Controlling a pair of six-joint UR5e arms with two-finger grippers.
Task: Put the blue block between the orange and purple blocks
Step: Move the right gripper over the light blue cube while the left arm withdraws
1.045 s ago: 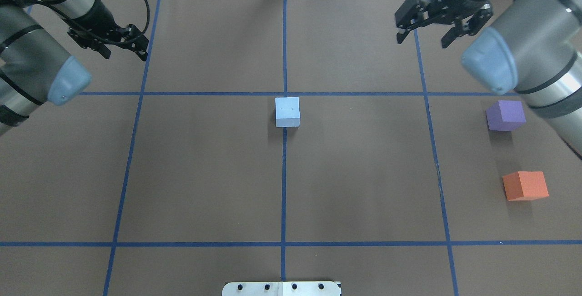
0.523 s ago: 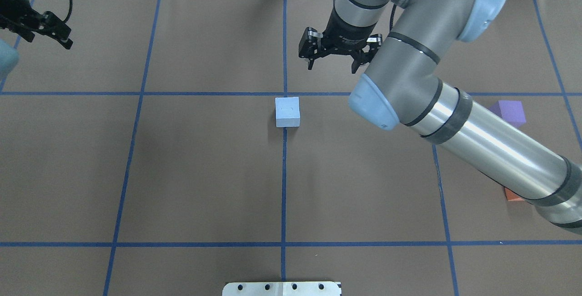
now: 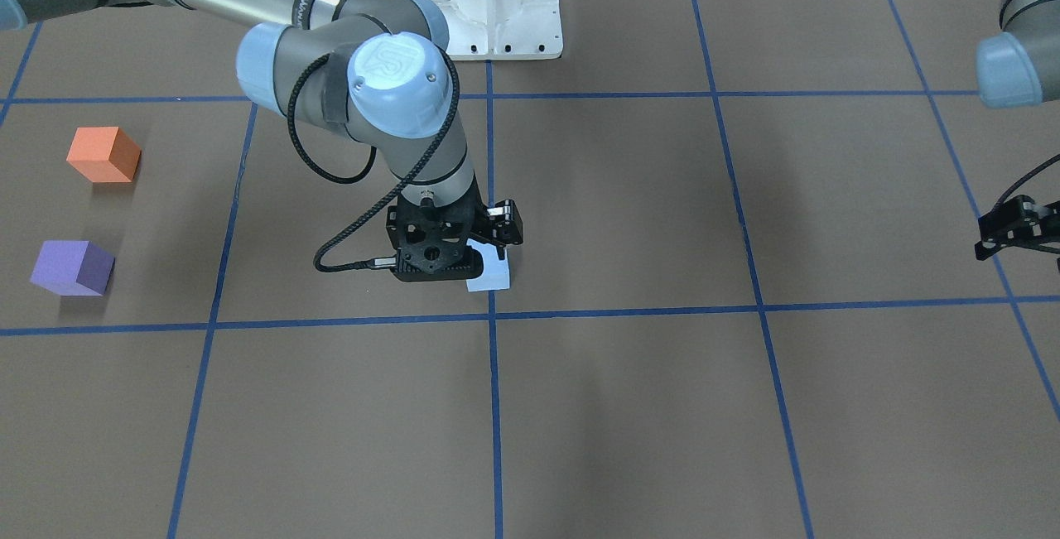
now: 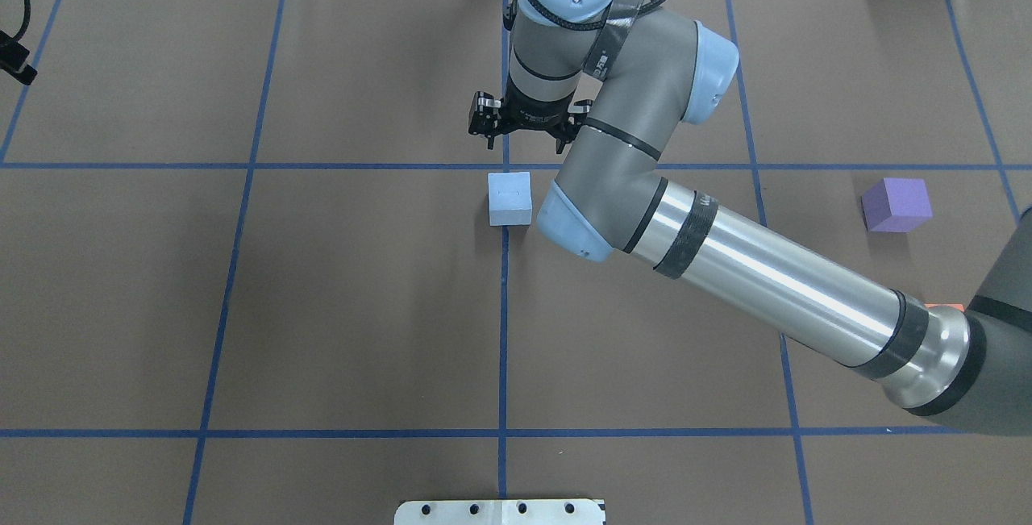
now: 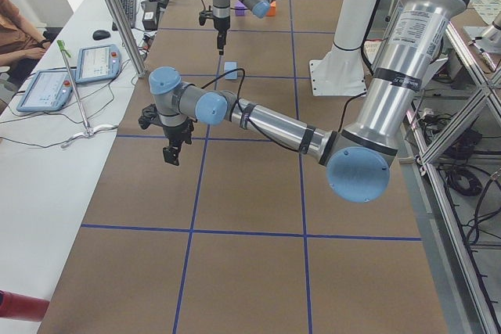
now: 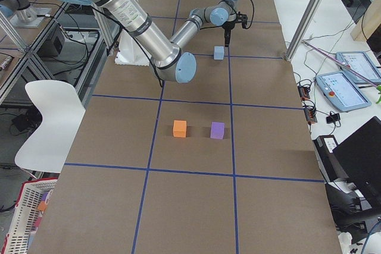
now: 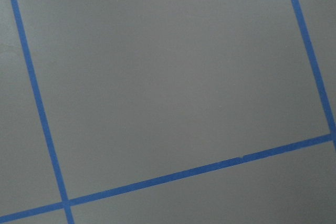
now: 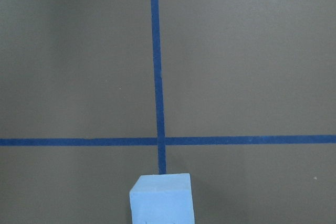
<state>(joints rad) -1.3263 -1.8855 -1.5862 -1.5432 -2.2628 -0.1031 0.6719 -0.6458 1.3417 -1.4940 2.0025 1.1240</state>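
Note:
The light blue block has to go between the orange and purple blocks, so my right gripper will grab the block by its body [image 3: 488, 271] [image 8: 161, 201] next and can then set it there.
The light blue block [image 4: 509, 198] sits on the centre tape line, and also shows in the front view [image 3: 490, 276] and at the bottom edge of the right wrist view [image 8: 161, 199]. My right gripper [image 4: 526, 140] is open and empty. It hangs above the table just beyond the block's far side, apart from it. The purple block [image 4: 896, 204] stands at the far right. The orange block [image 3: 103, 154] is nearer the robot's base; in the overhead view my right arm hides all but a sliver of it. My left gripper [image 3: 1014, 233] is open and empty at the table's left edge.
Brown paper with a blue tape grid [image 4: 503, 307] covers the table. The white robot base plate [image 3: 490, 1] lies at the near middle. My right forearm [image 4: 766, 283] stretches across the right half, above the table. A gap of bare paper separates the orange and purple blocks [image 6: 198, 130].
My right arm has swung from the far right corner to the middle, bringing its open gripper over the centre line just beyond the blue block. My left arm has drawn back to the left edge.

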